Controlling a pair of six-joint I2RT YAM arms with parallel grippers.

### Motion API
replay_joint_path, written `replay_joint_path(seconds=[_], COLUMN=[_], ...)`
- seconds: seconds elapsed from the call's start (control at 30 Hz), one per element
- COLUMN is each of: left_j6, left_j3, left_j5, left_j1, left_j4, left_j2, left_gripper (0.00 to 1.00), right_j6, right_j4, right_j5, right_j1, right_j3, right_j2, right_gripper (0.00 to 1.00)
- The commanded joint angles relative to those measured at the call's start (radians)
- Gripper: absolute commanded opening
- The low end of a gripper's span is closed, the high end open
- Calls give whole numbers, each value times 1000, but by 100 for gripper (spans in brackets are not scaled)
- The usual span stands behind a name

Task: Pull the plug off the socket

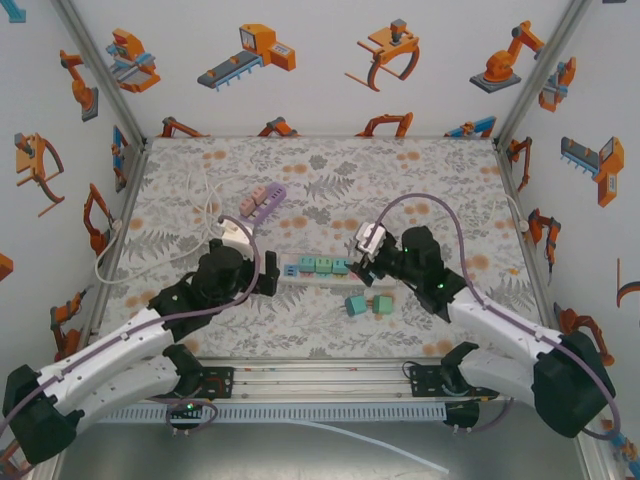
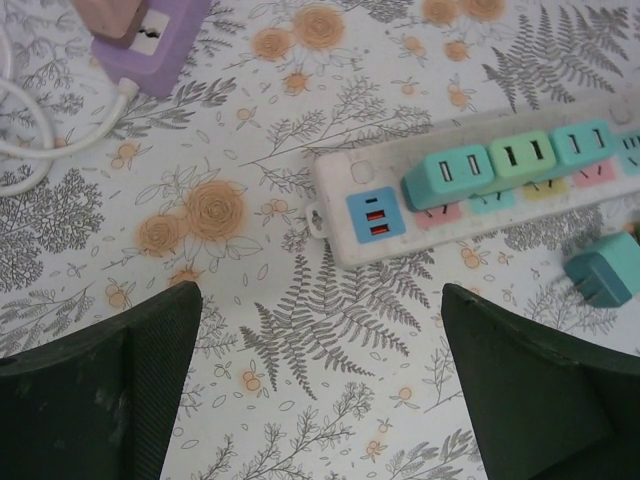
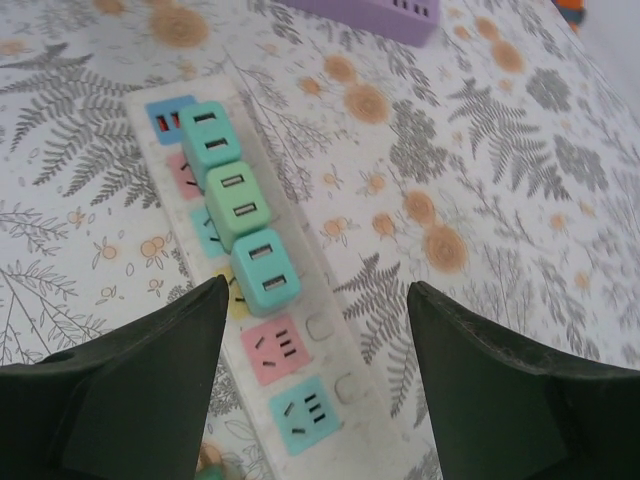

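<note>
The teal plug is beside the empty pink socket. My right gripper needs to reach the plug and grip it by its long sides to pull it off.
A white socket strip (image 1: 318,270) lies at the table's middle with three plugs seated in a row: teal (image 3: 210,135), green (image 3: 238,200), teal (image 3: 265,275). Past them a pink socket (image 3: 280,348) and a teal socket (image 3: 305,412) stand empty. My right gripper (image 3: 318,290) is open above that end of the strip (image 3: 345,400), nothing held between its fingers. My left gripper (image 2: 320,295) is open too, over bare tablecloth just short of the strip's USB end (image 2: 375,215). In the top view the left gripper (image 1: 268,280) and the right gripper (image 1: 368,268) flank the strip.
Two loose plugs, one teal and one green, lie on the cloth just in front of the strip; one of them (image 2: 600,275) shows at the right edge of the left wrist view. A purple strip (image 1: 262,202) with pink plugs lies further back, beside a white cable (image 1: 150,255).
</note>
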Motion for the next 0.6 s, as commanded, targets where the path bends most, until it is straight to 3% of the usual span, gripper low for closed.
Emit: replay_joint_path(seconds=[0.0,0.13,0.3,0.57], left_j6=[-72,-90,-94,-116], left_j3=[0,28,85,125], left_j5=[78,159,193,213], left_j1=[72,150,182,183], left_j4=[31,67,94,167], left_j2=[51,166,330,503], left_gripper=[97,97,97,99], right_j6=[-181,-304,-412,-433], right_j4=[-100,-246,-394,-420], right_j5=[-269,-281,-277,-259], right_j1=[-16,-26,-32,-35], right_j3=[110,210,309,358], right_j2=[69,175,303,417], right_gripper=[66,66,64,59])
